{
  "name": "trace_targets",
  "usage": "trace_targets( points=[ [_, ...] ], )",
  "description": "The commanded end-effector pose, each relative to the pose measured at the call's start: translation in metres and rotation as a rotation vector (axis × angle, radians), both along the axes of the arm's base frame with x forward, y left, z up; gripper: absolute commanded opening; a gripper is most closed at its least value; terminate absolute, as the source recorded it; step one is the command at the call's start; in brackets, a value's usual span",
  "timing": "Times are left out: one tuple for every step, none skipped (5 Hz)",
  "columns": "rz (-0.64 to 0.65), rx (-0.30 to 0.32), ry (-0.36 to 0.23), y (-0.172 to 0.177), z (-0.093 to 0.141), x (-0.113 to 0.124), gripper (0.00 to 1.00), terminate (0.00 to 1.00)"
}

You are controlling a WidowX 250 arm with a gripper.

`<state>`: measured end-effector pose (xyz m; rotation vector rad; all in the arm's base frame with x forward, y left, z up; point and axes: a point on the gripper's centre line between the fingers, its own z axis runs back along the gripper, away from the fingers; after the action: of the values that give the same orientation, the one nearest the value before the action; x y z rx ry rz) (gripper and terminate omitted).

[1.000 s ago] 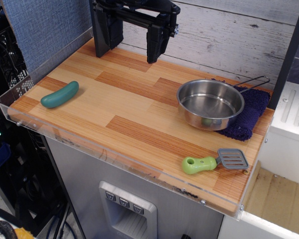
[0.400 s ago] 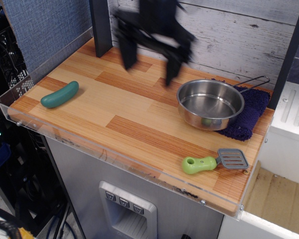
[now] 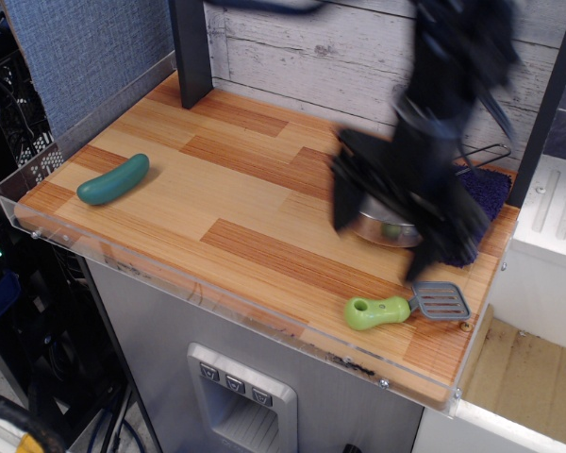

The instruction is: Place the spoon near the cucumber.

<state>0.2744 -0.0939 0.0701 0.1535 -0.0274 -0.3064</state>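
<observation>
Next, my gripper picks up the spatula by its lime-green handle [image 3: 379,312] to place the spatula near the cucumber [image 3: 113,179].
The spatula [image 3: 406,307] lies flat near the front right corner of the wooden board, lime-green handle to the left, grey slotted head to the right. The dark teal-green cucumber [image 3: 113,179] lies at the far left of the board. My black gripper [image 3: 382,236] is blurred by motion over the right side of the board, above the spatula. Its two fingers point down, spread wide apart, with nothing between them. One fingertip [image 3: 421,269] hangs just above the spatula's head.
A steel pan [image 3: 396,231] with a wire handle sits on a dark purple cloth [image 3: 481,203] at the back right, mostly hidden behind my gripper. A black post [image 3: 191,52] stands at the back left. A clear plastic rim [image 3: 170,274] edges the board's front.
My gripper has swept from the back middle of the board to the right and forward, down over the pan toward the spatula. The spatula and cucumber have not moved.
</observation>
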Motion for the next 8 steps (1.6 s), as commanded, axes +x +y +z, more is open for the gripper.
trace_targets(
  points=[
    [-0.029, -0.012, 0.077, -0.008, -0.050, -0.012, 1.00, 0.00],
    [-0.011, -0.007, 0.105, 0.002, -0.059, -0.014, 1.00, 0.00],
    [0.007, -0.001, 0.112, 0.012, -0.064, -0.015, 1.00, 0.00],
    [0.014, 0.007, 0.134, 0.015, -0.070, -0.014, 1.00, 0.00],
    [0.020, 0.004, 0.132, 0.014, -0.075, -0.014, 0.00, 0.00],
    [0.017, 0.014, 0.132, 0.012, -0.074, -0.015, 0.00, 0.00],
    [0.001, -0.002, 0.089, 0.009, -0.068, -0.015, 0.00, 0.00],
    [-0.017, -0.055, -0.035, 0.004, -0.039, -0.012, 0.00, 0.00]
  ],
)
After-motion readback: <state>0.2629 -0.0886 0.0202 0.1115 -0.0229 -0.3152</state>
